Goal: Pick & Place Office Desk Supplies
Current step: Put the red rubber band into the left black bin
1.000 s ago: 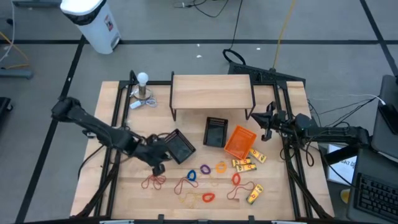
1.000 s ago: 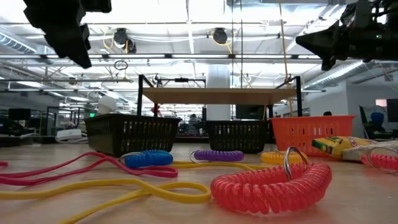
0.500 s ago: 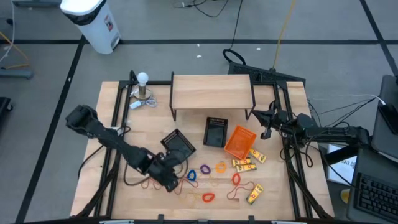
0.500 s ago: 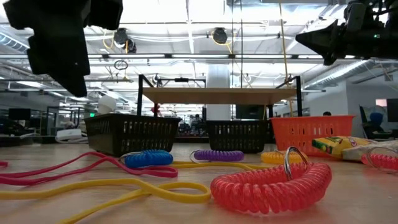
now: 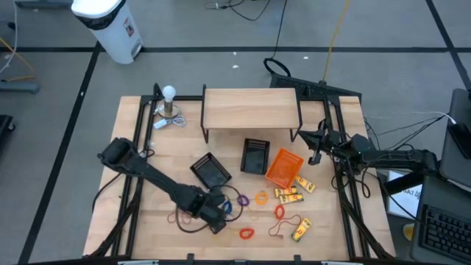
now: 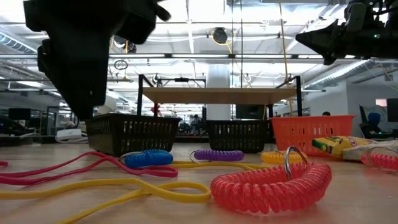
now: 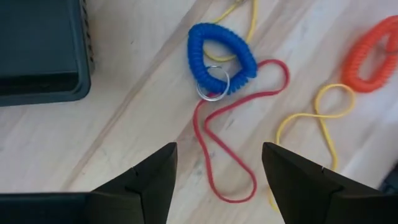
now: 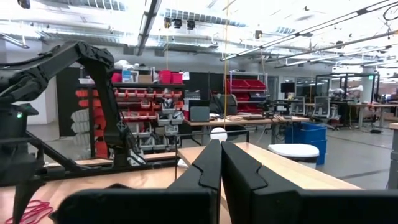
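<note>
The red rubber-band loop needs to go in a black mesh tray. My left gripper should grab the loop by its side-by-side parts next, and then I will put it there.
My left gripper (image 7: 219, 149) hangs open above the table's near middle (image 5: 218, 215), touching nothing. Below its fingers lies a red rubber-band loop (image 7: 231, 137), with a blue coil and its key ring (image 7: 221, 59) just beyond. A yellow band (image 7: 311, 118) and an orange coil (image 7: 373, 46) lie to one side. More coils (image 5: 261, 197) and yellow packets (image 5: 289, 193) lie flat toward the right. My right gripper (image 8: 221, 168) waits shut, raised at the table's right edge (image 5: 316, 149).
Two black mesh trays (image 5: 211, 173) (image 5: 255, 156) and an orange tray (image 5: 283, 168) stand mid-table. Behind them is a wooden shelf (image 5: 250, 109), with a white ball on a stand (image 5: 169, 94) at the far left. A red coil (image 6: 267, 183) lies closest to the near edge.
My left gripper has swung from beside the left black tray toward the table's near edge and to the right. It now hangs over the rubber bands and the blue coil.
</note>
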`<state>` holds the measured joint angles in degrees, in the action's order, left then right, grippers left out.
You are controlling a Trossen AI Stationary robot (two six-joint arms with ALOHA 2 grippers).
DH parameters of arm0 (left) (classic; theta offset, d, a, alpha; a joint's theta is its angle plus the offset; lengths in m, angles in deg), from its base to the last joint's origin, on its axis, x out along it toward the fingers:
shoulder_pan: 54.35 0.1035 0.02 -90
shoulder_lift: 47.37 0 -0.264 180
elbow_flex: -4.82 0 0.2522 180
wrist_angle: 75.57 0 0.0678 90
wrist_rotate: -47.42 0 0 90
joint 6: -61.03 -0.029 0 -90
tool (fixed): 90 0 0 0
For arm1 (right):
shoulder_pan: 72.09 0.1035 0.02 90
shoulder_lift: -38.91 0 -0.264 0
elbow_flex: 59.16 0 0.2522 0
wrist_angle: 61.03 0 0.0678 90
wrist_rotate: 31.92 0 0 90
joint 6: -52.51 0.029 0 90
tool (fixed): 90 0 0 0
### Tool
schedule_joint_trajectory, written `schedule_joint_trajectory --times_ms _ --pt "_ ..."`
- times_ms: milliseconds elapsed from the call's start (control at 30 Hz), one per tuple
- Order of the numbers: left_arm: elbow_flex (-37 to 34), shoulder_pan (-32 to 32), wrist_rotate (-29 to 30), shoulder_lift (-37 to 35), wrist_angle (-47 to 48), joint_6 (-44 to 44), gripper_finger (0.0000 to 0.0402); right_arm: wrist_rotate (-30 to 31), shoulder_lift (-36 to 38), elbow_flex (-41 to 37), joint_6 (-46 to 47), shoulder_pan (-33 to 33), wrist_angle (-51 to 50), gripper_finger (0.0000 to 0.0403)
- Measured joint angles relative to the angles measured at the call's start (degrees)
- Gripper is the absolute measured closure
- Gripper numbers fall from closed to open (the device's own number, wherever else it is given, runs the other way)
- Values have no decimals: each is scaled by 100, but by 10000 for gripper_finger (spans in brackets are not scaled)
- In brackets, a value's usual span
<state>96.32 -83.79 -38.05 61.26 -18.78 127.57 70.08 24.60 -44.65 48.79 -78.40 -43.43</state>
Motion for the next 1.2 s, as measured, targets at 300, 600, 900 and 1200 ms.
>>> schedule_joint_trajectory --times_ms 300,600,900,1200 --pt "416 53 -284 555 444 210 162 -3 -4 2 220 2 -131 403" --pt "423 193 -343 848 324 -91 163 -6 -4 0 353 2 -197 403" --pt "434 275 -479 932 361 -281 196 -10 -26 1 372 4 -302 403" --pt "423 279 -753 939 328 -821 385 -8 -26 2 336 4 -300 403"
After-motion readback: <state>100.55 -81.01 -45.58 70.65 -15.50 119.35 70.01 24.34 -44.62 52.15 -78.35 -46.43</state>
